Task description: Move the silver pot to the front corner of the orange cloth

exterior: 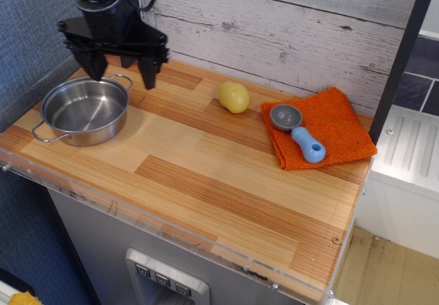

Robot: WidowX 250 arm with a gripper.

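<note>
My gripper grabs the silver pot [84, 110] by its rim [127, 104] next, to move the pot to the front corner of the orange cloth.
The silver pot [84, 110] stands empty at the left end of the wooden counter, with a wire loop handle at its far right and one at its near left. The orange cloth [322, 130] lies at the right end. A small grey-bowled scoop with a blue handle [299, 131] lies on the cloth. My black gripper [120, 74] hangs open just above the pot's far rim, one finger over the rim and the other [149, 74] to the right of the far handle. It holds nothing.
A yellow lemon-like fruit [234, 96] sits between the pot and the cloth, near the back wall. A dark post [405, 51] rises behind the cloth at the right. The counter's front edge [171, 233] has a clear plastic lip.
</note>
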